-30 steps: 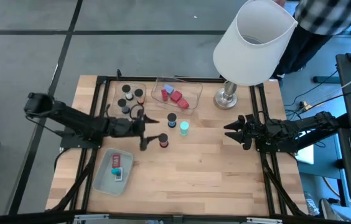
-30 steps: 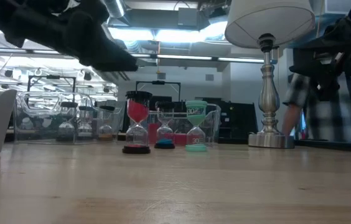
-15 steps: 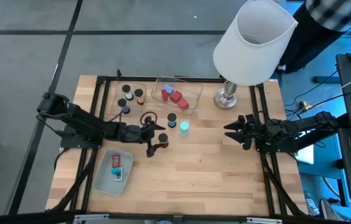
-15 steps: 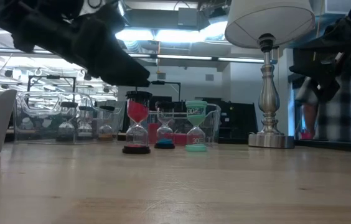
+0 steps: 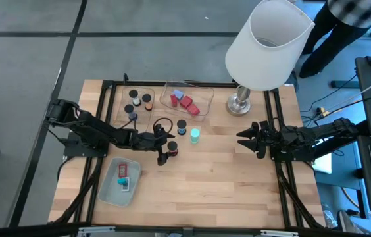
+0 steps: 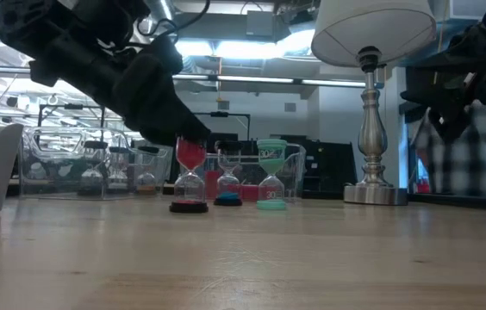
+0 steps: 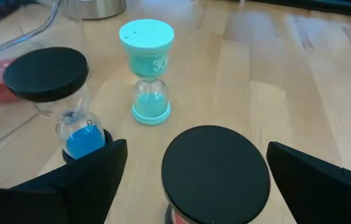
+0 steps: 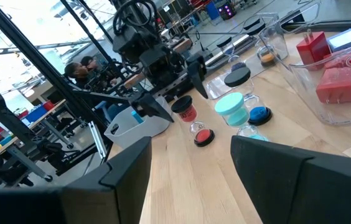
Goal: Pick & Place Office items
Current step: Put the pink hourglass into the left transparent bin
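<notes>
My left gripper closes on the cap now, since the fingers reach around the red timer's black top cap [image 5: 172, 145] [image 7: 216, 174].
Three small sand timers stand upright on their bottom caps mid-table: a red-sand one with black caps [image 5: 172, 151], a blue-sand one [image 5: 181, 125] and a teal one [image 5: 194, 135]. My left gripper [image 5: 165, 147] is open and slants down at the red timer. In the left wrist view its fingers stand on either side of the timer's black top cap [image 7: 216, 167] without touching it. My right gripper [image 5: 247, 139] hangs still at the table's right side, open, with nothing between its fingers.
A big white lamp [image 5: 264, 46] stands on its metal base [image 5: 239, 104] at the far right. At the far edge sit a clear tray of red and blue blocks [image 5: 187, 100] and one with several timers [image 5: 137, 102]. A pale green tray [image 5: 121, 181] sits near left.
My left gripper has gone down and toward the table's right edge, rolling a little, to the red timer. Its fingers now flank the timer's top cap. The timer has not moved.
</notes>
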Robot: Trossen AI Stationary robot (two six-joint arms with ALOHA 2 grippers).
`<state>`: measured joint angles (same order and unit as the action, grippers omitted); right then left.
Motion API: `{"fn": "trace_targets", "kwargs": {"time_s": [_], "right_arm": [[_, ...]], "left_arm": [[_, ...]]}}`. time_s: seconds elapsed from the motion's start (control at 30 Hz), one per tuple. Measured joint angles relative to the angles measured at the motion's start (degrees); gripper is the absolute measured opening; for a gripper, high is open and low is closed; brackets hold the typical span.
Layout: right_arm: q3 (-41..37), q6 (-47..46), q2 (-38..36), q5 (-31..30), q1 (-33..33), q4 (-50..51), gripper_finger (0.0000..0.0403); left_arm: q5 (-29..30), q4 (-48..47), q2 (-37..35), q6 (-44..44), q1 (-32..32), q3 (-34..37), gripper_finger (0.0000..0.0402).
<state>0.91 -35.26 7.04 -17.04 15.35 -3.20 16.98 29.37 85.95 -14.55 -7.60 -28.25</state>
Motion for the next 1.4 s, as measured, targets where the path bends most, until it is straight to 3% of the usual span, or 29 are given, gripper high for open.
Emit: {"fn": "trace_targets", "kwargs": {"time_s": [0.3, 0.8, 1.1, 1.4], "right_arm": [[0.0, 0.0, 0.0, 0.0, 0.0, 0.0, 0.0224], [0.0, 0.0, 0.0, 0.0, 0.0, 0.0, 0.0224], [0.0, 0.0, 0.0, 0.0, 0.0, 0.0, 0.0224], [0.0, 0.0, 0.0, 0.0, 0.0, 0.0, 0.0224]], "left_arm": [[-1.6, -0.1, 0.0, -3.4, 0.0, 0.0, 0.0358], [-1.7, -0.1, 0.0, -3.8, 0.0, 0.0, 0.0212], [-1.2, 0.6, -1.2, -5.3, 1.0, 0.0, 0.0213], [9.8, -6.6, -12.7, -1.8, 3.9, 0.0, 0.0212]]}}
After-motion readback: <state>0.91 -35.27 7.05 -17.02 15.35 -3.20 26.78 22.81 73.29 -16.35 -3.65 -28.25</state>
